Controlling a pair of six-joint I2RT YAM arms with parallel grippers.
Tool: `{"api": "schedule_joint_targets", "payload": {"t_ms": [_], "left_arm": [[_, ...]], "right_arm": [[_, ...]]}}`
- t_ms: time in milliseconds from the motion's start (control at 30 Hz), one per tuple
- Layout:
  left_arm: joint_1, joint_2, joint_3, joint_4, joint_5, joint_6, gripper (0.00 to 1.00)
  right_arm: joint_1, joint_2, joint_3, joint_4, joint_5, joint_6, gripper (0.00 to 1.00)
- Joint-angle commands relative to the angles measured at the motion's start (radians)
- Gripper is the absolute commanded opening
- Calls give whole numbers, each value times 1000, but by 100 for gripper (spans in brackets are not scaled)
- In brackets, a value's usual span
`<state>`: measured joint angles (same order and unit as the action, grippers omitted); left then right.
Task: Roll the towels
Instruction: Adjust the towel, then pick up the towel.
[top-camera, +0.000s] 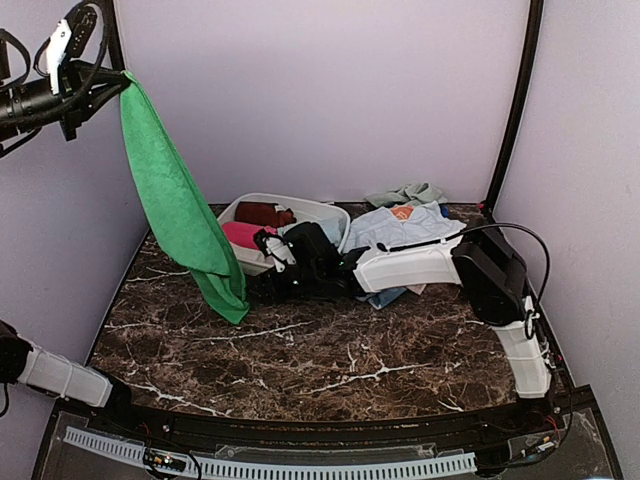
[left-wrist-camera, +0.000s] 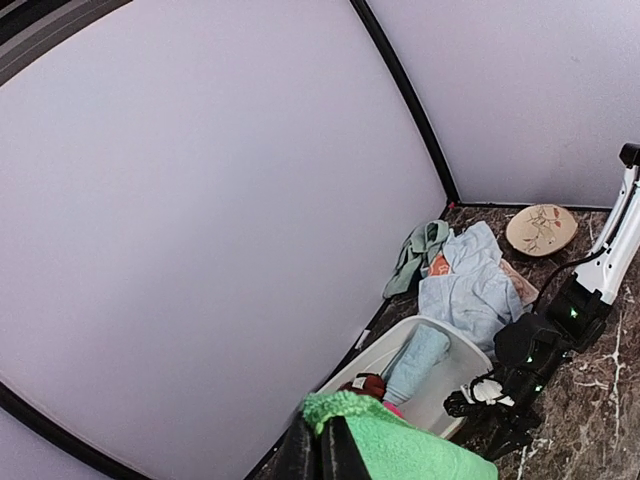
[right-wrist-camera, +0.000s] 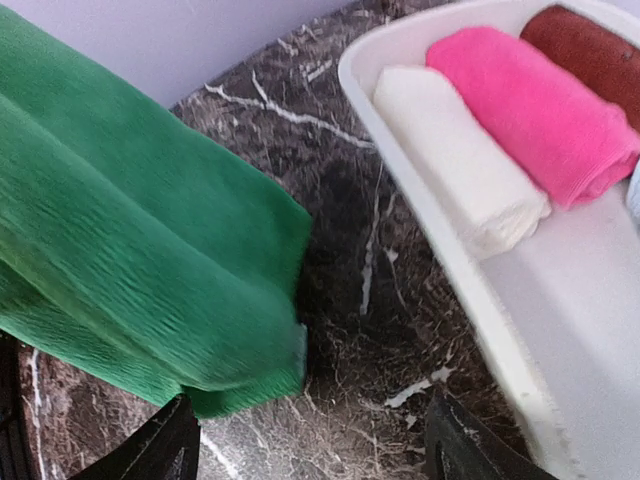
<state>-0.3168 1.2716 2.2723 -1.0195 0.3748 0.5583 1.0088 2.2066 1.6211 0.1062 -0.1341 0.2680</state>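
My right gripper will next grab the bottom corner nearest the white basin, opposite my left gripper, to spread the green towel (top-camera: 180, 200) for rolling.
A bright green towel (top-camera: 180, 200) hangs full length from my left gripper (top-camera: 118, 78), which is raised high at the back left and shut on the towel's top corner (left-wrist-camera: 345, 408). Its bottom end touches the marble near the white basin (top-camera: 335, 212). My right gripper (top-camera: 258, 288) sits low by that bottom end, open. In the right wrist view the green towel (right-wrist-camera: 130, 260) hangs over the left finger (right-wrist-camera: 150, 455), with nothing gripped. Rolled white (right-wrist-camera: 460, 160), pink (right-wrist-camera: 530, 110) and brown (right-wrist-camera: 590, 50) towels lie in the basin, plus a pale blue roll (left-wrist-camera: 420, 365).
Loose pale blue and printed towels (top-camera: 405, 228) are piled at the back right, with a grey-green one (top-camera: 405, 192) behind. A round tan disc (left-wrist-camera: 541, 228) lies in the far corner. The right arm (top-camera: 420, 265) stretches across the table's right half.
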Motion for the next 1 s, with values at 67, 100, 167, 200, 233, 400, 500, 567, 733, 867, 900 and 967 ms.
{"api": "schedule_joint_targets", "payload": {"t_ms": [67, 100, 167, 200, 233, 400, 500, 567, 733, 867, 900, 967], "left_arm": [[5, -23, -48, -25, -58, 59, 0], [5, -28, -60, -23, -62, 61, 0], [5, -37, -81, -16, -67, 68, 0], [5, -41, -88, -13, -68, 70, 0], [5, -43, -94, -12, -68, 71, 0], [4, -45, -101, -29, -66, 73, 0], [5, -50, -106, -34, -71, 76, 0], [4, -51, -105, -36, -72, 81, 0], [5, -54, -93, -34, -73, 76, 0], [5, -53, -73, -54, -66, 72, 0], [5, -53, -69, -58, -66, 71, 0], [5, -56, -65, -61, -66, 76, 0]], "right_arm": [[44, 122, 133, -57, -5, 25, 68], [48, 124, 129, -43, 0, 31, 66], [56, 117, 112, 1, 3, 46, 65], [59, 115, 106, 18, -4, 47, 67], [64, 110, 102, 36, -9, 43, 69], [89, 134, 125, 86, -61, 8, 75], [106, 142, 115, 158, -115, 5, 76], [119, 151, 118, 202, -109, -2, 77], [125, 294, 329, 97, -27, -9, 75], [123, 386, 434, 85, -5, -3, 71], [122, 399, 443, 86, -9, 0, 69], [120, 409, 429, 104, -37, 11, 64]]}}
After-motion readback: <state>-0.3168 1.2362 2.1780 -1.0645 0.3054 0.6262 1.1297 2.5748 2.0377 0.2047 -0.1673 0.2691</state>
